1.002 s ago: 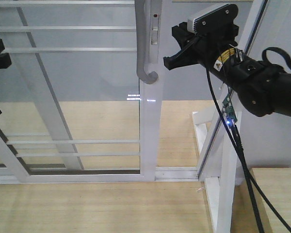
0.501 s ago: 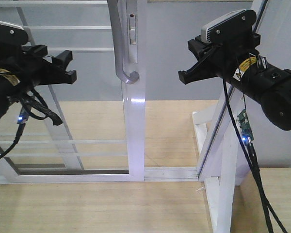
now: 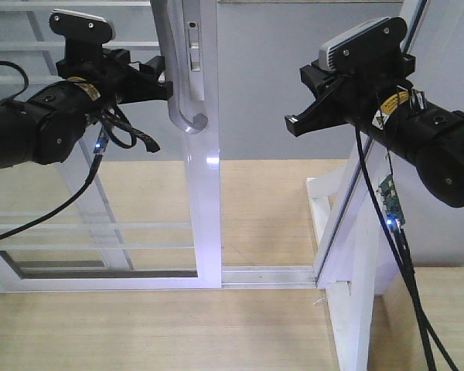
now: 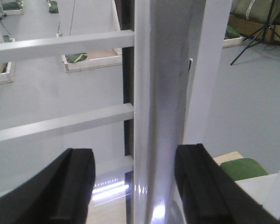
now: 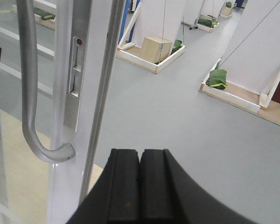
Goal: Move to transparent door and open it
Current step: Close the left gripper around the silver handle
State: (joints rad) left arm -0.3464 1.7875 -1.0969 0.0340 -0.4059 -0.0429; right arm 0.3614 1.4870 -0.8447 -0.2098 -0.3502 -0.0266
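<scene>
The transparent door is to be opened, so the robot's left gripper needs to grab it next by its long curved grey handle.
The transparent door (image 3: 205, 193) is a glass panel in a white frame with thin horizontal bars. Its long curved grey handle (image 3: 189, 126) hangs on the right stile. My left gripper (image 3: 161, 81) is open at the handle. In the left wrist view the handle (image 4: 161, 116) stands between its fingers (image 4: 72, 186), and I cannot tell whether they touch it. My right gripper (image 3: 294, 124) is shut and empty, hanging right of the door. In the right wrist view, the right gripper (image 5: 140, 163) faces the doorway gap, with the handle (image 5: 28, 84) and door stile (image 5: 79, 70) at left.
A fixed white wall panel (image 3: 363, 201) with a white post stands at the right, with its white base (image 3: 348, 309) on the wooden floor (image 3: 139, 332). The door track (image 3: 271, 274) runs along the floor. Beyond the opening lie a wooden box (image 5: 156, 49) and green bags (image 5: 217, 78).
The door has slid to the left, widening the gap. My left arm has risen and moved right to the handle. My right arm drew back rightward a second ago, then stayed still.
</scene>
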